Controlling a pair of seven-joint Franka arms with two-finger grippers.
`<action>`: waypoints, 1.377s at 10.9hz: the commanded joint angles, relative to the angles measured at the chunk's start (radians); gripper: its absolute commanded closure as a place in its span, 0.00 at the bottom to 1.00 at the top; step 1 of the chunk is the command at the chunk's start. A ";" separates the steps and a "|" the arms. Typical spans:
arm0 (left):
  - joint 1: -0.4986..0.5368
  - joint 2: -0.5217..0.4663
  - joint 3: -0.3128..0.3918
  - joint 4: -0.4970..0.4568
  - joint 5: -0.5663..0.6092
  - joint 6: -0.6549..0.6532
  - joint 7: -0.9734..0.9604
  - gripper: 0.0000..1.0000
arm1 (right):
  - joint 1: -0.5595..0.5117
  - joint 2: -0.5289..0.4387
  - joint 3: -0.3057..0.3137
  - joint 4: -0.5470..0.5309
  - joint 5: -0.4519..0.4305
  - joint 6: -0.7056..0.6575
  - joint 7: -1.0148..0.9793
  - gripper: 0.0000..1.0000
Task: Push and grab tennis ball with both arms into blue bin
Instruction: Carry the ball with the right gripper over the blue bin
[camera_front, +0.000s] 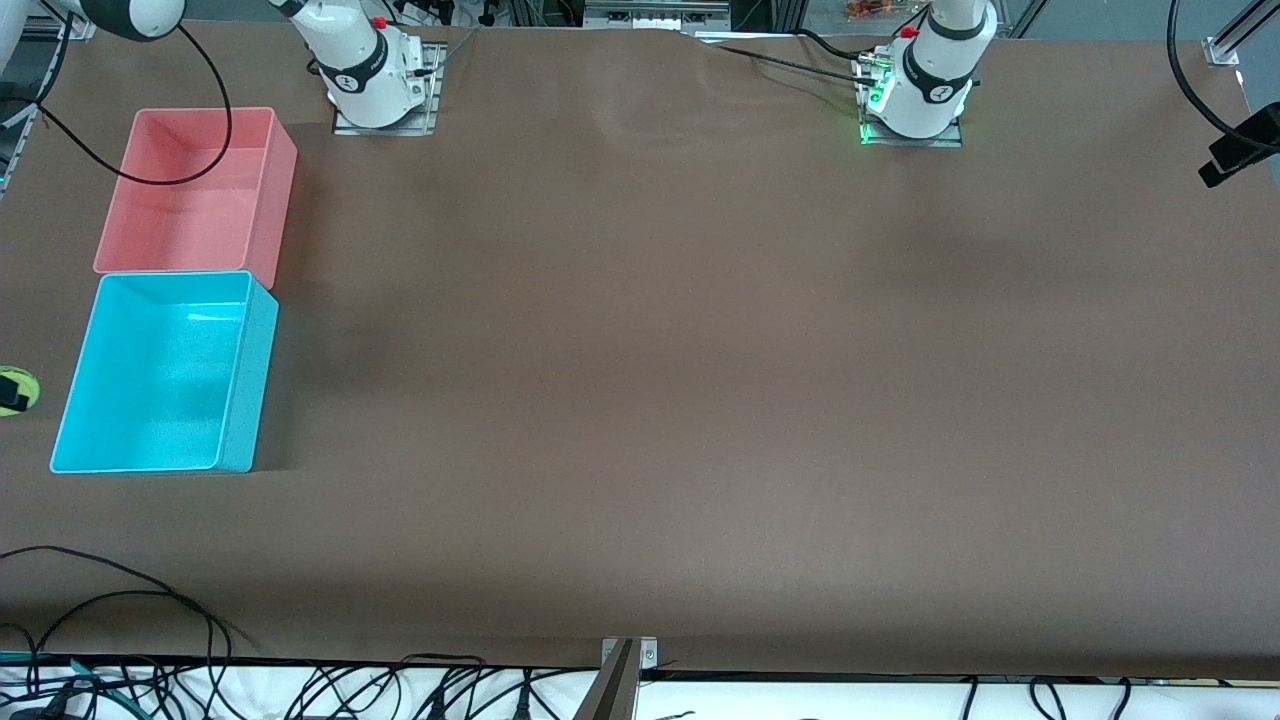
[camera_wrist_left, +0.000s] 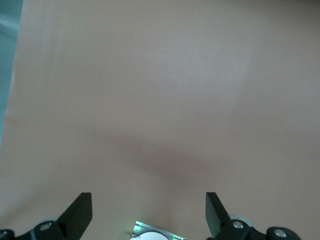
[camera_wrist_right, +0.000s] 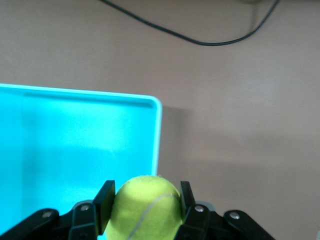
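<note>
My right gripper is holding the tennis ball (camera_front: 24, 388) short of the blue bin, so the ball would miss if I opened now. It should move the ball about 12 cm across, over the blue bin (camera_front: 77, 372), and lower it about 12 cm before it lets go.
The tennis ball (camera_wrist_right: 145, 207), fuzzy yellow-green with a pale seam, sits between the two fingers of my right gripper (camera_wrist_right: 145, 200), which is shut on it. In the front view the ball (camera_front: 24, 388) shows at the picture's edge, just outside the blue bin (camera_front: 262, 370) at the right arm's end of the table. The right wrist view shows the bin's corner rim (camera_wrist_right: 157, 135) just ahead of the ball, and the bin is empty. My left gripper (camera_wrist_left: 148, 212) is open and empty, high over bare table above its own base; it shows at the right edge of the front view.
A pink bin (camera_front: 275, 190) of the same size stands against the blue bin, farther from the front camera. Black cables (camera_front: 120, 590) lie along the table's near edge. One cable (camera_wrist_right: 200, 42) crosses the table past the blue bin.
</note>
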 joint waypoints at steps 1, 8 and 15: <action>0.008 -0.005 0.002 0.015 0.022 -0.006 0.067 0.00 | 0.064 -0.154 0.003 -0.297 0.012 0.127 -0.026 1.00; 0.008 -0.002 0.002 0.015 0.014 -0.005 0.055 0.00 | 0.110 -0.231 0.046 -0.626 0.015 0.402 -0.007 1.00; 0.011 0.000 0.020 0.069 0.008 -0.005 0.066 0.00 | 0.139 -0.256 0.051 -0.651 0.012 0.434 -0.009 0.00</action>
